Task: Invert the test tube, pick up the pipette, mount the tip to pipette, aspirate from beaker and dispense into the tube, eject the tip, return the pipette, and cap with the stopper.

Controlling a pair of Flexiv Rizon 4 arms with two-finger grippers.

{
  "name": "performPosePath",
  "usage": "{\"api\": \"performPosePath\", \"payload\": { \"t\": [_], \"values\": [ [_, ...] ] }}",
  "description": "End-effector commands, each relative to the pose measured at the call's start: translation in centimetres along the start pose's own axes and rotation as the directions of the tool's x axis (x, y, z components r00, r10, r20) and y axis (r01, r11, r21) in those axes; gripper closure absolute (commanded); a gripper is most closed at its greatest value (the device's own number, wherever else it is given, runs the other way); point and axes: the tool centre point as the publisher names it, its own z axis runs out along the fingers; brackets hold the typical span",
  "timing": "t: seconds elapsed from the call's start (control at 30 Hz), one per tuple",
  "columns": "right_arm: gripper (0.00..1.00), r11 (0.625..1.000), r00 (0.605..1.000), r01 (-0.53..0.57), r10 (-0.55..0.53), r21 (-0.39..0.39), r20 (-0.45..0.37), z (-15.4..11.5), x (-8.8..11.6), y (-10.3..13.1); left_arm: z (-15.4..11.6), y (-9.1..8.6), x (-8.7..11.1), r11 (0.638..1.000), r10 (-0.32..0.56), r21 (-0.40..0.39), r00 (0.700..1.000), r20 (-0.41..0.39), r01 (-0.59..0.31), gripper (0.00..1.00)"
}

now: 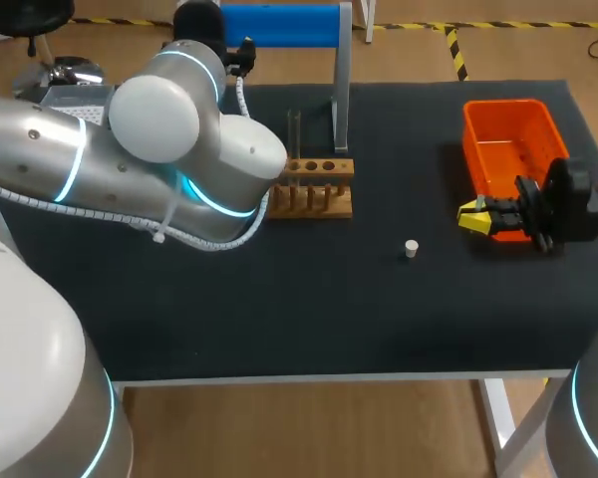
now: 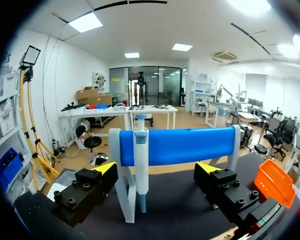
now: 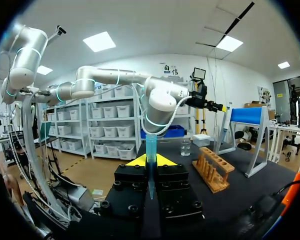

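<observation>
My left gripper grabs the pipette by its white body (image 2: 141, 167) next, so that the pipette's blue lower end (image 2: 143, 203) stays free for the blue pipette tip.
A white and blue pipette (image 2: 141, 160) hangs on the blue-barred stand (image 2: 185, 145). My left gripper (image 2: 157, 172) is open just in front of it, with a finger on each side and not touching it. My right gripper (image 3: 150, 162) is shut on a blue pipette tip (image 3: 150, 150) that stands upright between its yellow tips. In the head view that gripper (image 1: 473, 217) hovers at the table's right, beside the orange bin (image 1: 513, 149). A wooden rack (image 1: 319, 184) holds a clear test tube (image 1: 294, 134). The white stopper (image 1: 411, 248) lies on the mat. A beaker (image 3: 185, 146) stands left of the rack (image 3: 213, 167).
My left arm (image 1: 179, 149) spans the table's left half and hides the beaker from the head view. A white tip box (image 3: 201, 140) sits near the beaker. The stand's leg (image 1: 341, 100) rises just behind the rack.
</observation>
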Motion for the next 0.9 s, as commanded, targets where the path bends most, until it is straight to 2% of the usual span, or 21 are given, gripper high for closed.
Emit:
{"api": "performPosePath", "payload": {
  "t": [0.03,0.07,0.1,0.43,0.57,0.9],
  "values": [
    [1.00,1.000,1.000,0.001,-0.001,0.000,0.000,-0.1,0.1,0.0,1.4,0.1,0.5,1.000,0.005,0.000,1.000,0.007,-0.005,0.13],
    [1.00,1.000,1.000,0.001,-0.001,0.000,0.000,-0.1,0.1,0.0,1.5,0.0,0.6,1.000,0.007,-0.001,1.000,0.007,-0.007,0.35],
    [1.00,1.000,1.000,0.001,-0.001,0.000,0.000,-0.1,0.1,0.0,1.8,0.0,0.6,1.000,0.007,-0.002,1.000,0.006,-0.007,0.37],
    [1.00,1.000,1.000,0.001,-0.001,0.000,0.000,-0.1,0.1,0.0,3.7,-0.5,0.2,1.000,0.004,0.002,1.000,0.013,-0.004,0.31],
    [1.00,1.000,1.000,0.001,-0.001,0.000,0.000,-0.1,0.1,0.0,4.3,-0.6,-0.1,1.000,0.015,0.004,1.000,0.019,-0.015,0.19],
    [1.00,1.000,1.000,0.001,-0.001,0.000,0.000,-0.1,0.1,0.0,5.8,-0.8,-0.9,0.999,0.036,0.006,0.999,0.028,-0.036,0.23]
  ]
}}
